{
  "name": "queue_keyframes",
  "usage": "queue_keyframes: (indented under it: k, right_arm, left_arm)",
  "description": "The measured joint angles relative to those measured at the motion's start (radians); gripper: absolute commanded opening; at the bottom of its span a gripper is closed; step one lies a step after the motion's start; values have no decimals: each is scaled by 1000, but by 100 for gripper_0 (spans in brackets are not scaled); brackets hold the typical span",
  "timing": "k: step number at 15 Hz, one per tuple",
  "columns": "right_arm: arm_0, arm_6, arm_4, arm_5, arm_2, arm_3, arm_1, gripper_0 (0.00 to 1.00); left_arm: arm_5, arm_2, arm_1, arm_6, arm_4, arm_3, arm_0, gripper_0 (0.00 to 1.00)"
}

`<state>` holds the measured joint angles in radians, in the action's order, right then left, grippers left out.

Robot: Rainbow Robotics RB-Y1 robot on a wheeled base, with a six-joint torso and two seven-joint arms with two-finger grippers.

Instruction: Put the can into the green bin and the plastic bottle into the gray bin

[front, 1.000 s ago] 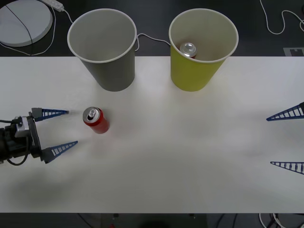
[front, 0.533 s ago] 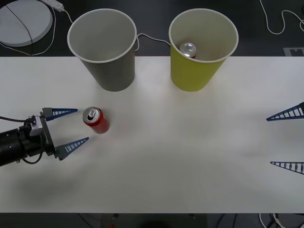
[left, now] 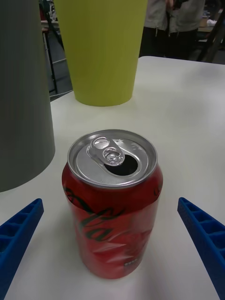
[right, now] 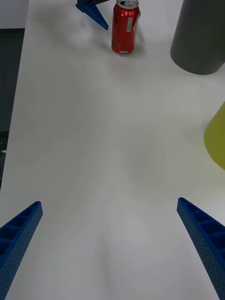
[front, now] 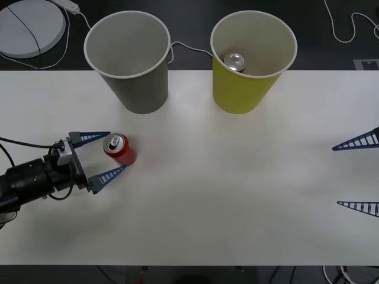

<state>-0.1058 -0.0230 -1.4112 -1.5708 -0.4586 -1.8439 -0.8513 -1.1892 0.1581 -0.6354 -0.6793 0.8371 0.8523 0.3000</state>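
The small red can needs to go into the green bin (front: 240,92). My left gripper will next grab the can by its body (front: 125,155).
A red can (front: 119,149) (right: 125,27) (left: 112,201) stands upright on the white table, in front of the gray bin (front: 133,83) (right: 199,37) (left: 21,93). My left gripper (front: 117,151) (left: 110,201) is open, one blue finger on each side of the can and not touching it. The green bin (front: 240,92) (right: 218,140) (left: 101,47) stands to the right of the gray one and holds another can (front: 234,61). At the table's right edge my right gripper (front: 336,176) (right: 108,202) hangs open and holds nothing. The plastic bottle is out of view.
The white table (front: 225,195) stretches bare between the can and the right gripper. Behind its far edge lie a round white disc (front: 26,26) at the left and loose white cables (front: 349,26) at the right.
My left gripper has moved right along the table, from short of the can to straddling it, staying open. The can, both bins and the right gripper have not moved.
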Motion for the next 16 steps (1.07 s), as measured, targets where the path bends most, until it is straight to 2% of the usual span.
queue_keyframes:
  k: [11, 12, 13, 14, 15, 16]
  right_arm:
    - [0, 0, 0, 0, 0, 0, 0, 100]
    - [0, 0, 0, 0, 0, 0, 0, 100]
    - [0, 0, 0, 0, 0, 0, 0, 100]
    - [0, 0, 0, 0, 0, 0, 0, 100]
    - [0, 0, 0, 0, 0, 0, 0, 100]
    - [0, 0, 0, 0, 0, 0, 0, 100]
  left_arm:
    - [66, -1, 84, 9, 48, -1, 37, 100]
    - [68, -1, 89, 10, 50, -1, 37, 76]
    - [69, 0, 92, 11, 51, -1, 38, 33]
    - [69, 0, 92, 12, 51, -1, 38, 9]
    - [69, 0, 92, 12, 51, 0, 38, 0]
    - [69, 0, 92, 12, 51, 0, 38, 0]
